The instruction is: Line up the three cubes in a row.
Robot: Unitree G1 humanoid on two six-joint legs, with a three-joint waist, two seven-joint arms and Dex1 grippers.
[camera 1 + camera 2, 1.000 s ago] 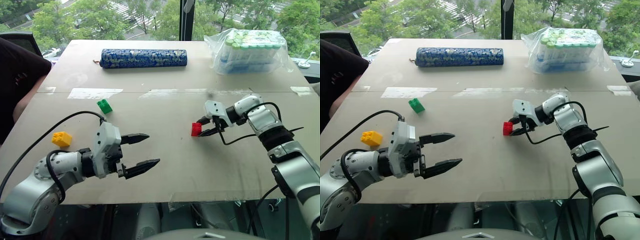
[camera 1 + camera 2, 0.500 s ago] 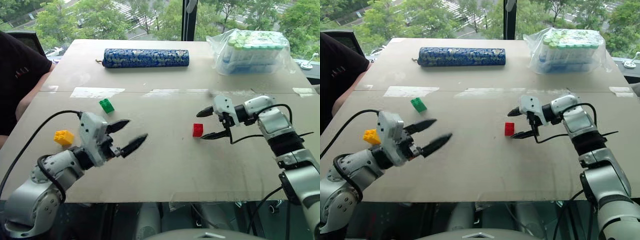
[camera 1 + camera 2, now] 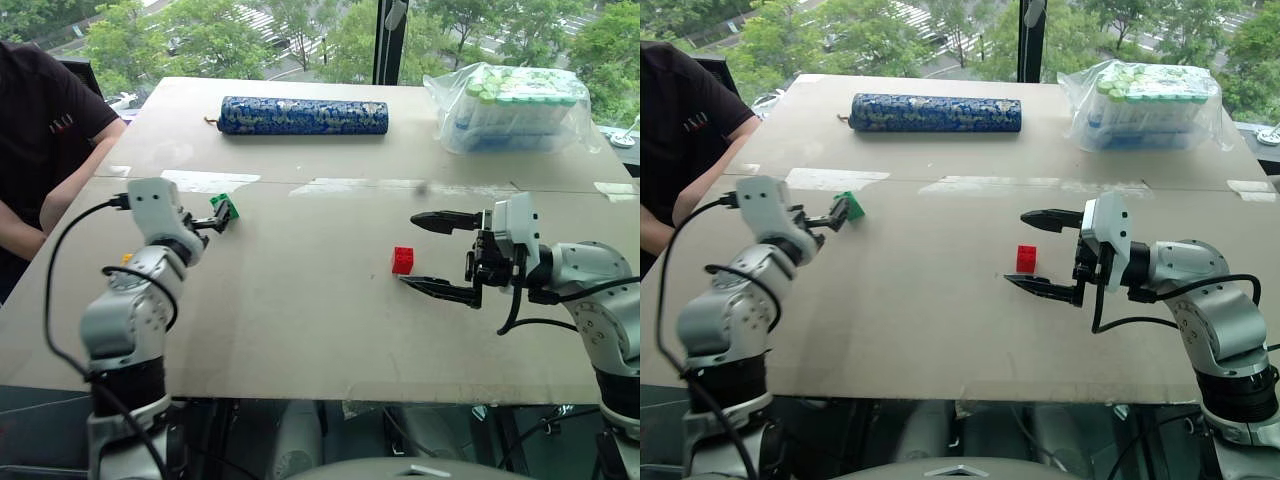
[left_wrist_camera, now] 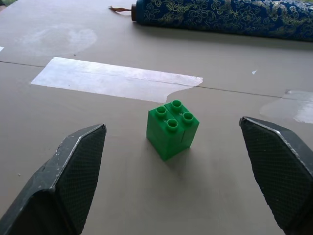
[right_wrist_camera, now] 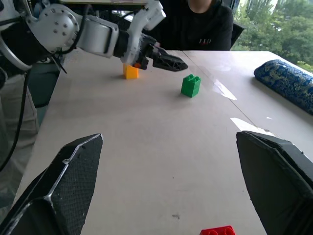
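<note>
The left gripper isn't ready to close yet: tabletop shows between its fingers and the cube, so it needs to first move about 4 cm outward toward the green cube [image 4: 172, 128] and lower about 3 cm.
The green cube [image 4: 172, 128] stands on the table at the left, just beyond my left gripper [image 3: 214, 218], which is open and level, with its fingertips [image 4: 80, 156] on either side and short of it. In the middle of the table, the red cube [image 3: 403, 260] sits by itself. My right gripper [image 3: 408, 250] hangs wide open above and just right of it, pointing left, touching nothing. The yellow cube [image 5: 130, 71] sits behind my left arm, near the table's left edge.
A long blue patterned cylinder [image 3: 303, 115] lies at the back of the table [image 3: 300, 330]. A plastic-wrapped pack of bottles [image 3: 515, 108] stands at the back right. A person in a black shirt [image 3: 40, 130] sits at the left edge. Pale tape strips [image 3: 200, 180] cross the table.
My right gripper let go of the red cube, opened wide and drew back and up. My left gripper swung out from the near middle to the green cube at the left.
</note>
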